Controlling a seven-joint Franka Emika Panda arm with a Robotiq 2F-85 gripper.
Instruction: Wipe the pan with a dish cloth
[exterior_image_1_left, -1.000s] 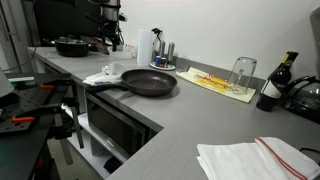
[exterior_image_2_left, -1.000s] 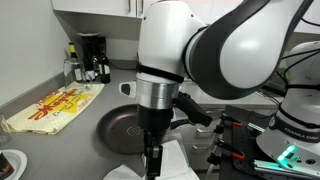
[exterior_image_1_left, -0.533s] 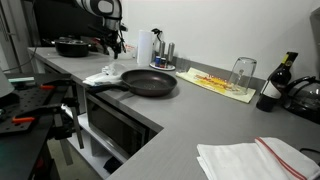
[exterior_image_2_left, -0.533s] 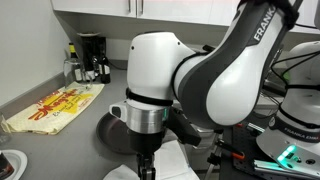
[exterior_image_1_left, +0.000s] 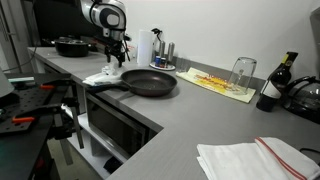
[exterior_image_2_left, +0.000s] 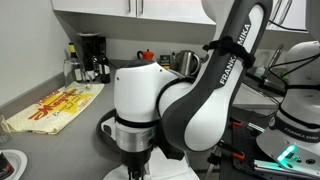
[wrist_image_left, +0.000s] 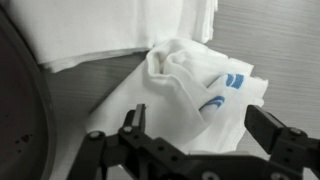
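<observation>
I will reach the white dish cloth with my gripper and pick up its bunched fold (wrist_image_left: 200, 125). The loose folds below will stay free to wipe the pan.
A black frying pan (exterior_image_1_left: 150, 82) sits on the grey counter, its handle pointing toward the counter edge. A crumpled white dish cloth (exterior_image_1_left: 103, 75) lies beside the handle. In the wrist view the cloth (wrist_image_left: 190, 70) shows blue markings, with the pan's rim (wrist_image_left: 15, 110) at the left. My gripper (exterior_image_1_left: 113, 62) hangs just above the cloth. Its fingers are open on either side of the cloth's bunched fold (wrist_image_left: 200, 125) and hold nothing. In an exterior view my arm (exterior_image_2_left: 160, 110) hides most of the pan (exterior_image_2_left: 104, 128).
A yellow-red mat (exterior_image_1_left: 220, 82), an upturned glass (exterior_image_1_left: 242, 70), a wine bottle (exterior_image_1_left: 275, 85) and a folded red-striped towel (exterior_image_1_left: 250, 158) lie along the counter. A paper towel roll (exterior_image_1_left: 145, 48) and a black pot (exterior_image_1_left: 70, 45) stand behind. A coffee maker (exterior_image_2_left: 92, 55) stands in the corner.
My arm has swung over and come down, bringing the open gripper from well above to just over the dish cloth. The pan and cloth have not moved.
</observation>
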